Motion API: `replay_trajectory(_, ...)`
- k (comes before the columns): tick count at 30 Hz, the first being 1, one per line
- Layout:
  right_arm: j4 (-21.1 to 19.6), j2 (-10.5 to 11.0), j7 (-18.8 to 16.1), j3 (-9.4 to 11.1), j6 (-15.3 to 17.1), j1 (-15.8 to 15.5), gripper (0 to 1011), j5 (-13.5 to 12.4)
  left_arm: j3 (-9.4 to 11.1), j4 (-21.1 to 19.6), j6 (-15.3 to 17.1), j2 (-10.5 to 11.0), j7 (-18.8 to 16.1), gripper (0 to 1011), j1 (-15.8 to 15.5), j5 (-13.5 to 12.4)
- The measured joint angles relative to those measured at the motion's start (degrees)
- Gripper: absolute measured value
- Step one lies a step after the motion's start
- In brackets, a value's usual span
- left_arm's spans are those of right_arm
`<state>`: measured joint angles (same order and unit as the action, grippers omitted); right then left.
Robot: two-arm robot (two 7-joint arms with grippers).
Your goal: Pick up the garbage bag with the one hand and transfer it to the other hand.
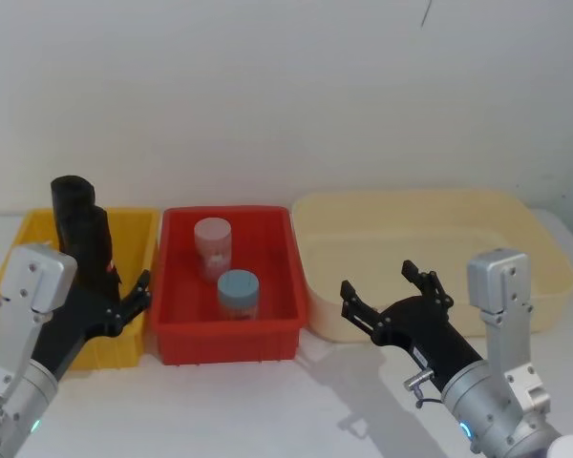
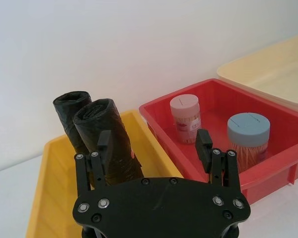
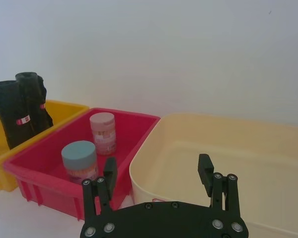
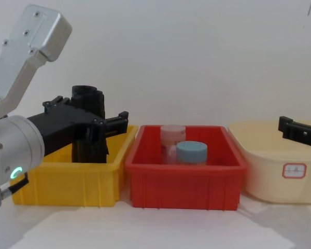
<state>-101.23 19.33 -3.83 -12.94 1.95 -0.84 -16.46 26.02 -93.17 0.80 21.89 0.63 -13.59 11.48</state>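
Next, my left gripper grabs the garbage bag [image 4: 89, 140] by its top [image 4: 89, 99], which stands above the bin's rim. The yellow bin's sides close in around the bag's lower half.
Two black rolls stand upright side by side in the yellow bin [image 1: 138, 232]. The nearer one, the garbage bag [image 2: 108, 140] [image 1: 93, 240] [image 4: 89, 140], is wrinkled with a small red mark on its side. My left gripper [image 2: 154, 144] [image 1: 124, 286] [image 4: 88, 111], on the arm with the green light, hovers open just in front of it. One of its fingers [image 2: 103, 142] overlaps the bag, and nothing is gripped. My right gripper [image 1: 386, 285] [image 3: 157, 168], on the arm with the blue light, stands open over the front wall of the cream tub [image 1: 411, 205], holding nothing.
The second black roll [image 2: 69, 116] [image 1: 71, 197] stands behind the bag. The red bin [image 1: 277, 332] between yellow bin and tub holds a pink-lidded jar [image 1: 212, 246] and a blue-lidded jar [image 1: 238, 293]. White tabletop lies in front of the bins.
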Motion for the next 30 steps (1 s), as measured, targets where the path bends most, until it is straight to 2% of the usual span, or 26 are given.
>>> replay_trajectory(22, 0.0, 0.0, 0.0, 0.0, 0.0, 0.0, 1001, 0.0, -0.1, -0.1, 0.0, 0.0, 0.0, 1001, 0.1, -0.1)
replay_trajectory(30, 0.0, 0.0, 0.0, 0.0, 0.0, 0.0, 1000, 0.0, -0.8, -1.4, -0.5, -0.4, -2.0, 1001, 1.4, -0.9)
